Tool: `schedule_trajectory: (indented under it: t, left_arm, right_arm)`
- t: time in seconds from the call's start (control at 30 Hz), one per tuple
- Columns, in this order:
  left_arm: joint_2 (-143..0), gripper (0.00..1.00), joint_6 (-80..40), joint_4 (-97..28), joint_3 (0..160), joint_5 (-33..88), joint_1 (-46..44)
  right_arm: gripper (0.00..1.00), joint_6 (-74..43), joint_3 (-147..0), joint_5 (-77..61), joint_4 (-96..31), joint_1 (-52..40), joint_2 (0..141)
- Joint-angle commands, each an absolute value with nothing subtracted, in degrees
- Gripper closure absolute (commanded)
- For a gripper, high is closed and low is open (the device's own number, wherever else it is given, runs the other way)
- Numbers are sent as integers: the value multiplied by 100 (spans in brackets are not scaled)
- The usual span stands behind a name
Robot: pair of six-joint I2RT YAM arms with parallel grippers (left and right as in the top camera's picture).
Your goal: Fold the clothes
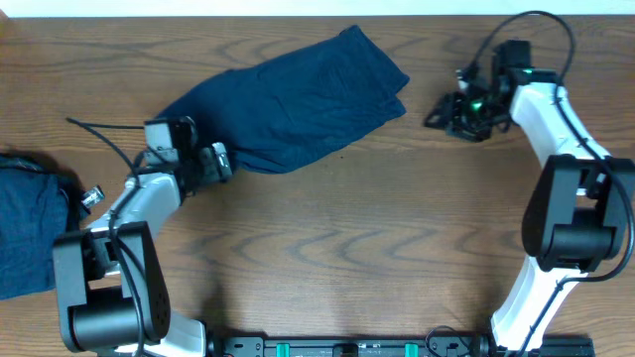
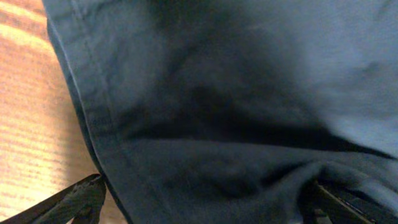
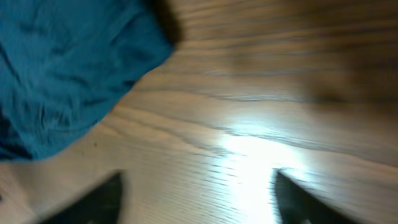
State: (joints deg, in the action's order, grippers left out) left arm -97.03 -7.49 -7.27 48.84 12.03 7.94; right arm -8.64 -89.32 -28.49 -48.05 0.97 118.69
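My right gripper grasps the dark navy garment by its near corner next, opposite the left gripper's end, to lift and straighten it for folding.
One of the clothes, a dark navy garment, lies roughly folded across the back middle of the table. My left gripper sits at its lower left end. In the left wrist view the cloth fills the frame, spreads between the wide-apart fingertips, and has a hemmed edge on the left. The jaws stand open over it. My right gripper hovers just right of the garment, open, with bare wood between its fingers. The garment's corner shows at the upper left of that blurred view.
A second navy garment lies bunched at the table's left edge, beside the left arm's base. A small silver knob sits beside that garment. Bare wooden table spreads across the middle and front.
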Motion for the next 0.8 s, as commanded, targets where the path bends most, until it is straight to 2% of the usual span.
schedule_trajectory:
  t: [0.0, 0.23, 0.6, 0.77]
  left_arm:
    - [-9717, 2, -753, -838, 5137, 1992, 760]
    - [-9338, 2, -753, -958, 5190, 2078, 445]
    - [-9026, 2, -753, -1164, 5190, 2075, 403]
    - [-9026, 2, -751, -1153, 5190, 2018, 403]
  right_arm:
    - [1, -392, -9026, -2676, -4731, -279, 11928]
    - [1, -473, -9026, -2248, -4062, -749, 12108]
    - [1, -1420, -9026, -2359, -3120, -797, 13340]
    - [11, -1441, -9026, -2593, -2936, -858, 13454]
